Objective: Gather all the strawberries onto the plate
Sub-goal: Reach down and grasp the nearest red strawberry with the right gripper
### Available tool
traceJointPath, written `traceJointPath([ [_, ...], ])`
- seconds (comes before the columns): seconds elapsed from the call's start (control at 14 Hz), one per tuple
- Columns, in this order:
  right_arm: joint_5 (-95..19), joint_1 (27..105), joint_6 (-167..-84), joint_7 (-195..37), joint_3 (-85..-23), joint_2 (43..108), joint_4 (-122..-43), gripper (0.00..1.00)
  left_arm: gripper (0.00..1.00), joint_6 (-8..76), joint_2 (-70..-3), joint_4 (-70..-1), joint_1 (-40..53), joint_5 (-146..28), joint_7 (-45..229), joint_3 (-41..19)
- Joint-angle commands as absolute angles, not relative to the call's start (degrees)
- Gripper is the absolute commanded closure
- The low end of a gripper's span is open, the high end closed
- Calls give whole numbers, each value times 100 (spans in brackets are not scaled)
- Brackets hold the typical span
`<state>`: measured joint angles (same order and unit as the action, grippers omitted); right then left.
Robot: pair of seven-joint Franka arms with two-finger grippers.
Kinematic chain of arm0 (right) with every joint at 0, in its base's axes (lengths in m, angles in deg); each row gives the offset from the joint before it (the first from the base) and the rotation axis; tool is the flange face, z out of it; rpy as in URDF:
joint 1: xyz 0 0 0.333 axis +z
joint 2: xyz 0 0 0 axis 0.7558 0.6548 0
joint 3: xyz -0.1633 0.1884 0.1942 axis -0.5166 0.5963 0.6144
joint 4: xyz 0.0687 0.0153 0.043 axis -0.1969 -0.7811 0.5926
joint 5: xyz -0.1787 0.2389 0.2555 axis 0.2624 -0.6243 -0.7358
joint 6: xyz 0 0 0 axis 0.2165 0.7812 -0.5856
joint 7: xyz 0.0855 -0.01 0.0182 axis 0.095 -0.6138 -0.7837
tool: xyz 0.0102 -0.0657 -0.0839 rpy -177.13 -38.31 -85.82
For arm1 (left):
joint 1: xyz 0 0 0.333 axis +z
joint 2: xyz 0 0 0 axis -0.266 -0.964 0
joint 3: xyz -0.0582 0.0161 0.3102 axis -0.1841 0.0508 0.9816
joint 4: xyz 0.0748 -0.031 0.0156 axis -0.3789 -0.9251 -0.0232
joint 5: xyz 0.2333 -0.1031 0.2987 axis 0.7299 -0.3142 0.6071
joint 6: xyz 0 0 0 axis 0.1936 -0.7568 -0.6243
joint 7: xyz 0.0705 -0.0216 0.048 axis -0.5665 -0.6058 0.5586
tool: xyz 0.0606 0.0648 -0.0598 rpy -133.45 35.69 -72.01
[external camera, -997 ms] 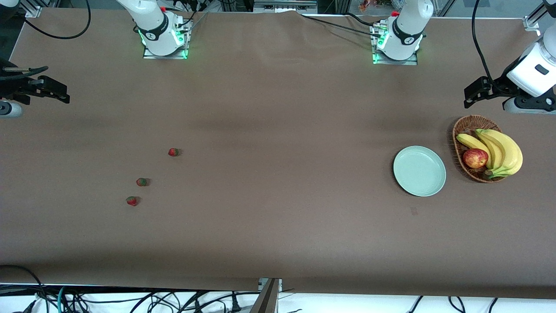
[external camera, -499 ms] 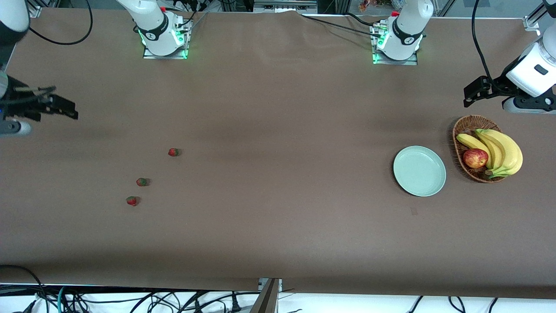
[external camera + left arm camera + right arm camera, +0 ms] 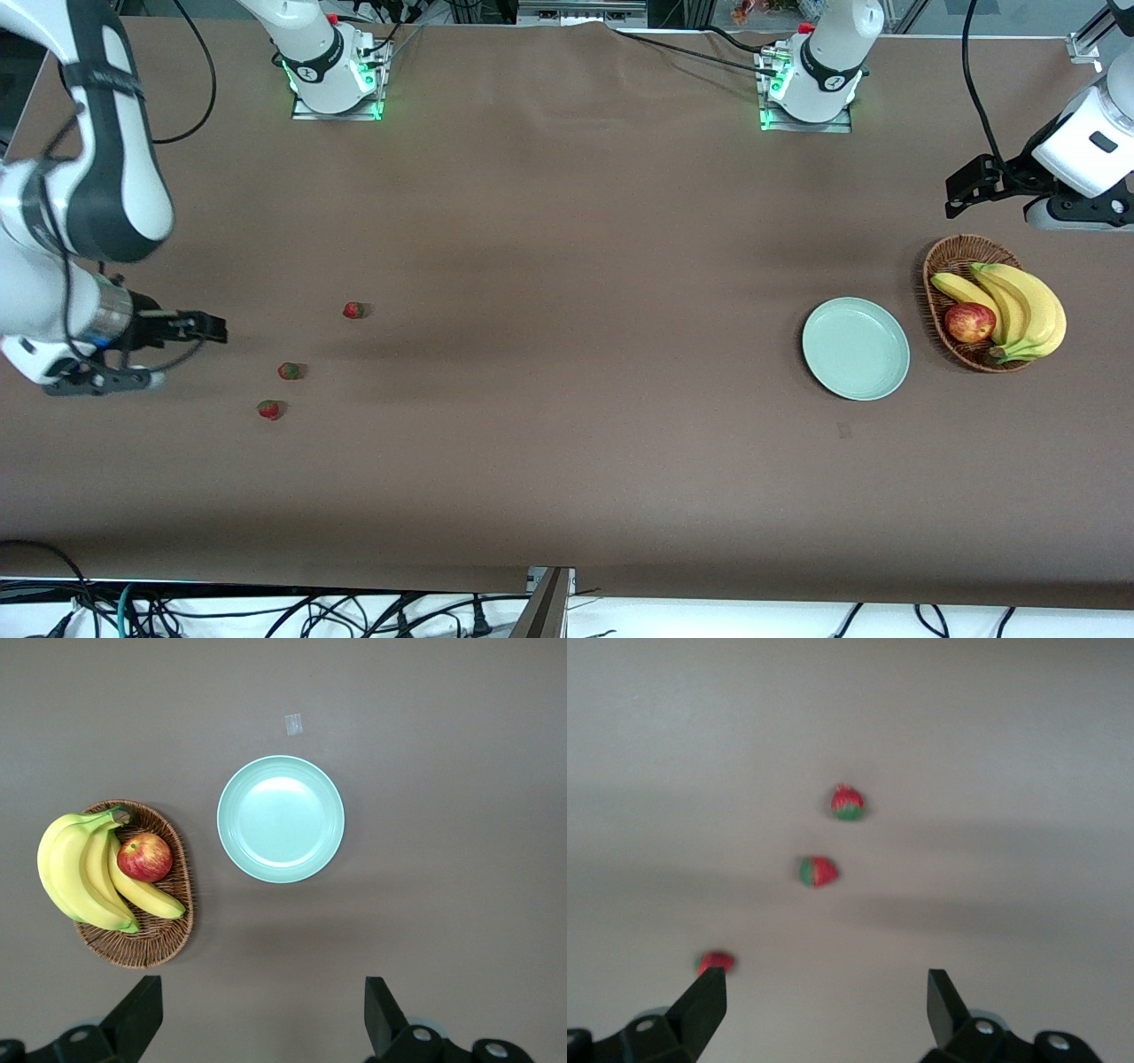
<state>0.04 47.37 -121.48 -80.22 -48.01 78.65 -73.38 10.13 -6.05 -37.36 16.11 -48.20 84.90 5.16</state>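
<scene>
Next, my right gripper grabs the outermost strawberry, by its plump body (image 3: 289,371). Then the strawberry goes into the plate (image 3: 856,348).
Three strawberries lie on the brown table toward the right arm's end: one (image 3: 354,310) farthest from the front camera, one (image 3: 289,370) in the middle, one (image 3: 269,409) nearest. They also show in the right wrist view (image 3: 848,803), (image 3: 819,871), (image 3: 713,962). My right gripper (image 3: 208,330) is open and empty, still well above the table beside them, touching none. The mint-green plate (image 3: 856,348) lies empty toward the left arm's end; it also shows in the left wrist view (image 3: 281,819). My left gripper (image 3: 961,190) waits open and empty, high over the table by the basket.
A brown wicker basket (image 3: 930,266) beside the plate holds bananas (image 3: 1028,306) and a red-yellow apple (image 3: 969,322). It also shows in the left wrist view (image 3: 133,948). A small mark (image 3: 844,431) sits on the table nearer the camera than the plate.
My right arm has swung in from the table's end and come down, bringing its gripper close to the strawberries. The left arm and all objects have stayed still.
</scene>
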Motion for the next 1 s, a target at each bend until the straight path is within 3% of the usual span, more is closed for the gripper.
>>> traceJointPath([
  [0.0,-14,4725,-12636,-7986,-4780,8327,-7214,0,0,921,-583,-3683,1613,-4836,8542,504],
  [0.43,-14,4690,-13972,-8100,-4789,9286,-7214,0,0,921,-583,-3683,1613,-4836,8542,513],
  [0.93,-23,4646,-14466,-8118,-4789,9621,-7214,2,0,921,-583,-3683,1613,-4844,8542,513],
])
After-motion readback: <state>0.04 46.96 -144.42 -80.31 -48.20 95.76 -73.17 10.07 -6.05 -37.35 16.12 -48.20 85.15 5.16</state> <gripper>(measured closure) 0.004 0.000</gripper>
